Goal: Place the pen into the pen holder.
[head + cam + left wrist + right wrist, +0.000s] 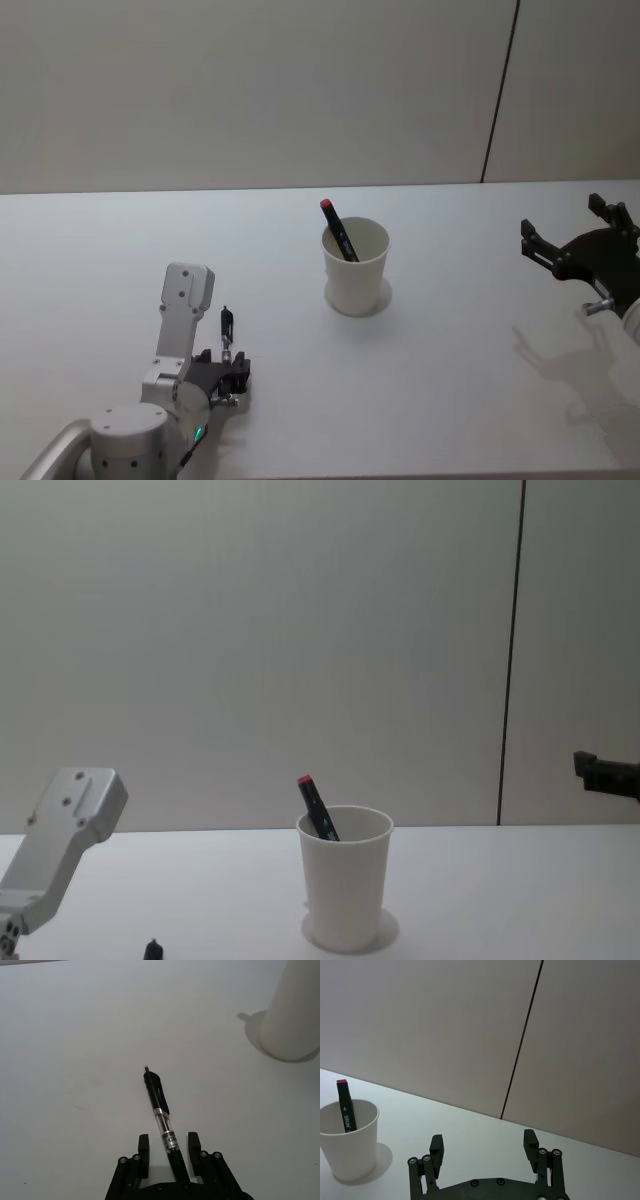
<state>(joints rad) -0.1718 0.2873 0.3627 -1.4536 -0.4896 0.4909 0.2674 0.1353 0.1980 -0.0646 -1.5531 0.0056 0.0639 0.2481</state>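
Observation:
My left gripper needs to grab the pen by its black grip section (177, 1162) next, so that the click pen's clicker end (147, 1071) stays free for my right gripper to take.
The pen holder (355, 270) is a white paper cup standing mid-table, and a dark marker with a red cap (337, 228) leans inside it. A black click pen with a clear section (159, 1107) lies flat on the table to the cup's left, its clicker end pointing away from my left wrist. My left gripper (169, 1152) is low over the table and open, one finger on each side of the pen's lower barrel without closing on it. The head view shows that pen (227, 328) sticking out ahead of the left gripper (228, 362). My right gripper (483, 1142) hovers open and empty, right of the cup (348, 1142).
The white table (450, 400) runs wide on all sides of the cup, with a plain wall and a dark vertical seam (500, 90) behind. In the chest view, the cup (345, 885) is central and the left arm's grey link (60, 845) rises at the left.

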